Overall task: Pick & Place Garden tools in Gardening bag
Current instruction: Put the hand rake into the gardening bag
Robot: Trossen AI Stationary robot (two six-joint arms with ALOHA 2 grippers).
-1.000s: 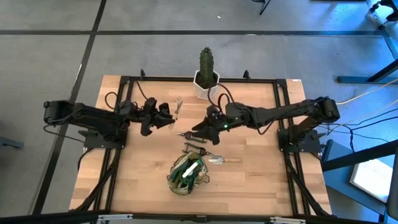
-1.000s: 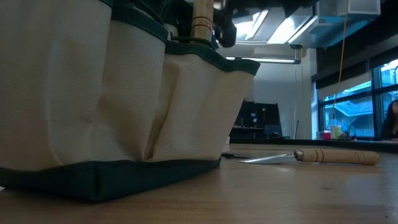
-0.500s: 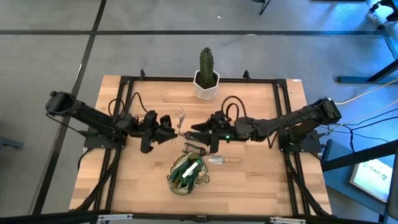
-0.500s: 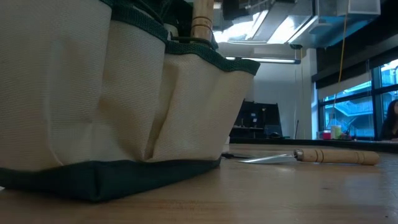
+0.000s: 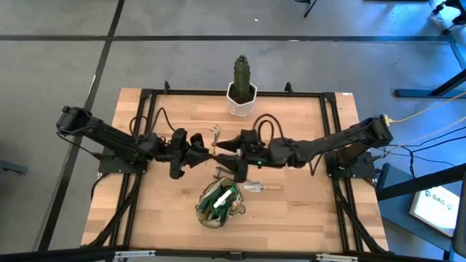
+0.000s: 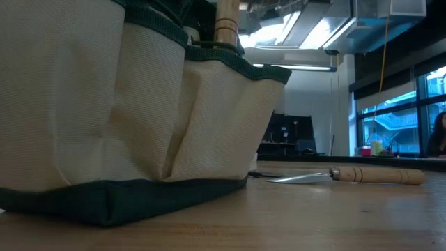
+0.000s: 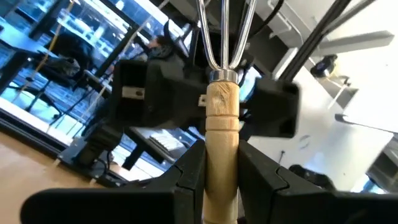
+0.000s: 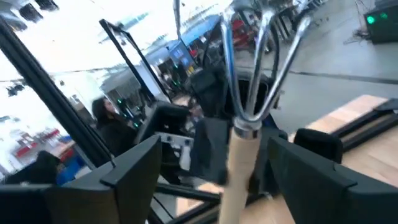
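Observation:
Next, to take over the garden fork for the gardening bag point(image 5: 218, 204), my right gripper grabs its wooden handle just below the metal collar point(image 5: 214, 148).
My left gripper point(image 5: 202, 151) is above the table's middle, shut on the garden fork point(image 5: 215, 136), a wooden-handled tool with metal tines point(image 7: 222, 28). My right gripper point(image 5: 223, 145) faces it from the right, open. Its fingers point(image 8: 134, 171) stand on either side of the fork's handle point(image 8: 239, 168) without touching it. The gardening bag point(image 5: 218, 204) stands near the front with a wooden handle point(image 6: 226, 24) sticking out of it. On the table beside the bag lie the trowel point(image 5: 261, 188) and the dark shears point(image 5: 227, 172). My left gripper pinches the fork's wooden handle point(image 7: 221, 134) between its two fingers point(image 7: 189, 174), below the metal collar. The fingers come from the table's left, slanting a little upward, and lie across the handle. The fork is lifted clear of the table, tines pointing away from the gripper.
A cactus in a white pot point(image 5: 241, 93) stands at the far edge, behind both grippers. Black frame rails point(image 5: 145, 116) run along the table's sides. The trowel point(image 6: 362, 175) lies flat right of the bag point(image 6: 104, 104) in the low view.
My left gripper has carried the fork toward the table's right and a little up, still shut on it. My right gripper has risen, swung toward the fork and turned more level, so its fingers now stand around the handle.

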